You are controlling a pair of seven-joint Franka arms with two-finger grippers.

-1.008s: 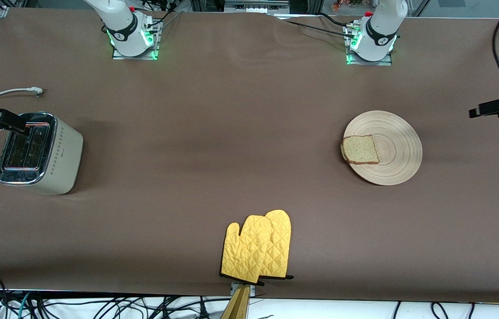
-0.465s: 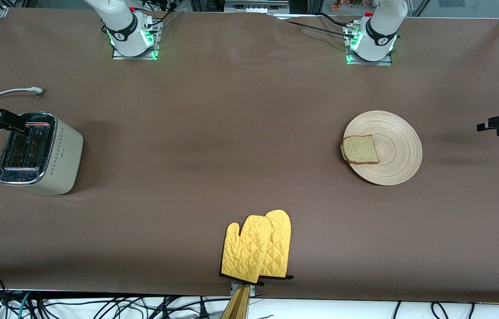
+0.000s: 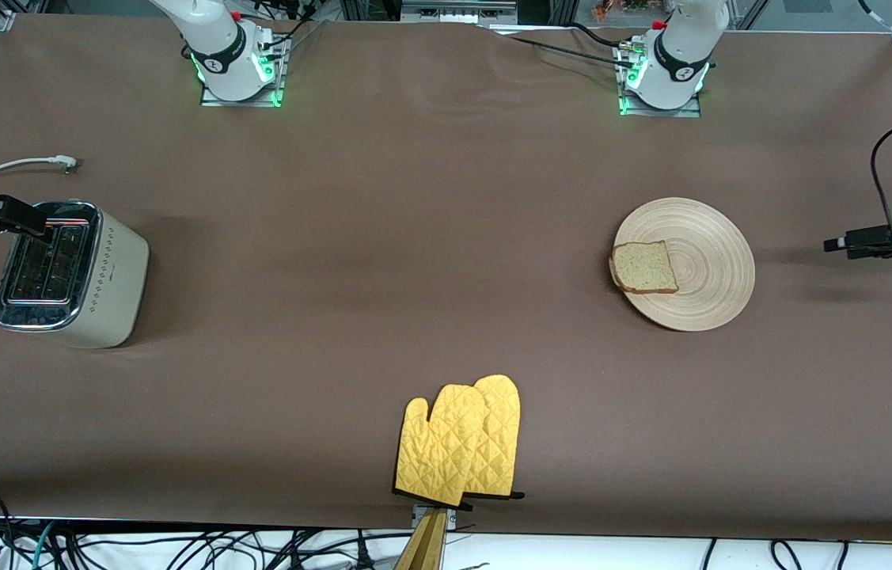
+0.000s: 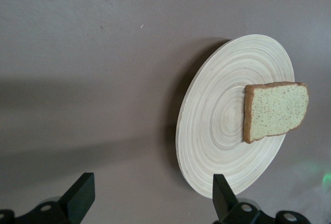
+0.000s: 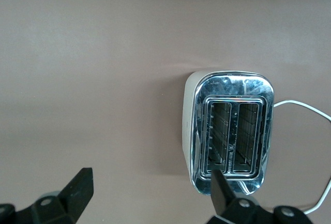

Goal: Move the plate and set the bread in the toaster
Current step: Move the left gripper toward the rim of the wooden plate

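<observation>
I will move the plate with the bread toward the toaster (image 3: 109,277), so next I will grab the plate by its bare rim (image 3: 751,269) with my left gripper.
The plate (image 3: 711,265) lies on the brown table toward the left arm's end, also in the left wrist view (image 4: 212,131). The bread (image 3: 643,267) rests flat on the plate's rim side that faces the toaster (image 4: 274,111). The toaster (image 3: 109,277) stands at the right arm's end with both slots empty (image 5: 230,136). My left gripper (image 3: 837,244) hovers open and empty over bare table beside the plate (image 4: 152,195). My right gripper (image 3: 14,215) waits open and empty over the toaster's edge (image 5: 150,188).
A pair of yellow oven mitts (image 3: 461,443) lies at the table's front edge, midway between the arms. The toaster's white cord (image 3: 18,166) trails on the table beside it. A black cable (image 3: 881,182) loops above the left gripper.
My left gripper has shifted lower in the front view and a little closer to the plate, its cable swinging with it. The right arm, plate, bread and toaster have not moved.
</observation>
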